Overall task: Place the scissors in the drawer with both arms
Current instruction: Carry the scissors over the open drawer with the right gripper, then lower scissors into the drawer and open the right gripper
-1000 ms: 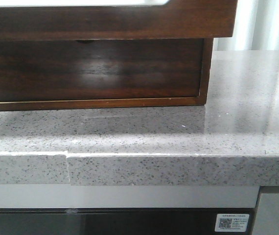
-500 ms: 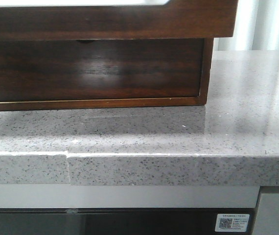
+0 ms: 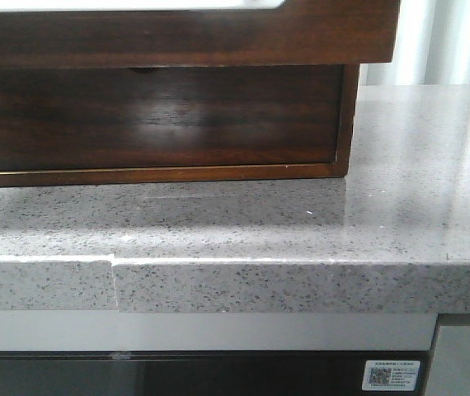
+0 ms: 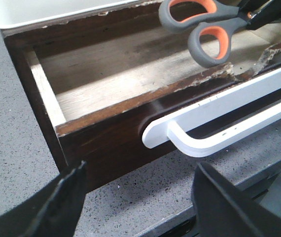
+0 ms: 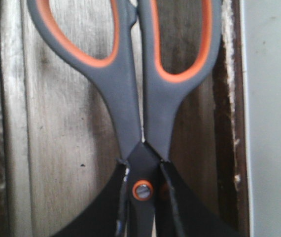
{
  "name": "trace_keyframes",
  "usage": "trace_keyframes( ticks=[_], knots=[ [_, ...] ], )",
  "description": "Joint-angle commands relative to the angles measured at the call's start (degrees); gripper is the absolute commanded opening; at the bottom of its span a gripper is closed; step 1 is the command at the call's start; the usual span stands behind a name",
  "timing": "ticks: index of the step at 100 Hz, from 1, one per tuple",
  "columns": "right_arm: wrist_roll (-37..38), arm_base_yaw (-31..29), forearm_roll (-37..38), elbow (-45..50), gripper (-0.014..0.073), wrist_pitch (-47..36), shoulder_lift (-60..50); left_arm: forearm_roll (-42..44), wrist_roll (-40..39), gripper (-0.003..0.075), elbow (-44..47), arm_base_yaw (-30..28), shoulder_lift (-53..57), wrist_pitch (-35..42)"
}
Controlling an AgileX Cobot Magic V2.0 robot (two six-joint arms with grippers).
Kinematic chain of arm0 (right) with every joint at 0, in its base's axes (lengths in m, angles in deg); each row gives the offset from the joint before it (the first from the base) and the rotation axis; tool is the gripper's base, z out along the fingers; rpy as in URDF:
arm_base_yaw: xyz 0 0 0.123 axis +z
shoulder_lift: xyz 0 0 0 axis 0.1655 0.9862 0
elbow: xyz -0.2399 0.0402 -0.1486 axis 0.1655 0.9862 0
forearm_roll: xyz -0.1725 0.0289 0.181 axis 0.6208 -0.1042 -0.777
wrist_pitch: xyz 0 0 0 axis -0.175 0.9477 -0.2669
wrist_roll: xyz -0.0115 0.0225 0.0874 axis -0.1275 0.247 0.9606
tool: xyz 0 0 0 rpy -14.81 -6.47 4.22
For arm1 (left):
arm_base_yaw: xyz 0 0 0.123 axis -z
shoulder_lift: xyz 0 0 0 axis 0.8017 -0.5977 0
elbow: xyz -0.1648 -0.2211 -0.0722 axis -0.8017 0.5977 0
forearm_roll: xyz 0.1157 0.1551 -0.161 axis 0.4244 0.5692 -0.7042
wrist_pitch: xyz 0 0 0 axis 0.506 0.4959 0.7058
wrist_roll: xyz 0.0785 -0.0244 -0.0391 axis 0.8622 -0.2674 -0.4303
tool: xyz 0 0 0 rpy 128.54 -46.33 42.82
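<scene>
My right gripper opens now, since the scissors' handles hang over the open drawer and the scissors (image 5: 130, 113) would drop into the drawer.
The scissors (image 5: 130, 113) have grey handles with orange inner rims. My right gripper (image 5: 143, 190) is shut on them at the pivot and holds them over the pale wooden floor of the open drawer (image 5: 56, 128). In the left wrist view the scissors (image 4: 193, 48) hang above the far part of the pulled-out drawer (image 4: 111, 138), which has a white bar handle (image 4: 204, 133). My left gripper (image 4: 140, 170) is open and empty, just in front of the drawer front above the counter. In the front view only the drawer's dark front (image 3: 177, 37) shows; both grippers are out of that view.
The lower drawer front (image 3: 152, 115) with a finger notch is closed under the overhanging upper one. The cabinet stands on a grey speckled stone counter (image 3: 301, 231) with a stepped front edge. A white slab (image 4: 42, 10) lies on top of the cabinet.
</scene>
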Motion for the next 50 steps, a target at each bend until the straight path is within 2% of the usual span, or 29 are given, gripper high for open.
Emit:
trace_keyframes(
  ticks=[1, 16, 35, 50],
  knots=[
    [0.2, -0.1, 1.5, -1.9, -0.0016, -2.4, -2.1, -1.4, -0.2, 0.0439, -1.9, 0.3, -0.2, 3.9],
    [0.2, -0.1, 1.5, -1.9, 0.0072, -2.1, -2.1, -1.4, -0.2, 0.0439, -1.9, 0.3, -0.2, 3.9],
    [0.2, -0.1, 1.5, -1.9, 0.0225, -2.1, -2.2, -1.4, -0.2, 0.0439, -1.9, 0.3, -0.2, 3.9],
    [1.9, -0.1, 1.5, -2.0, 0.0231, -0.9, -3.8, -1.4, -0.2, 0.0439, -1.9, 0.3, -0.2, 3.9]
  ],
)
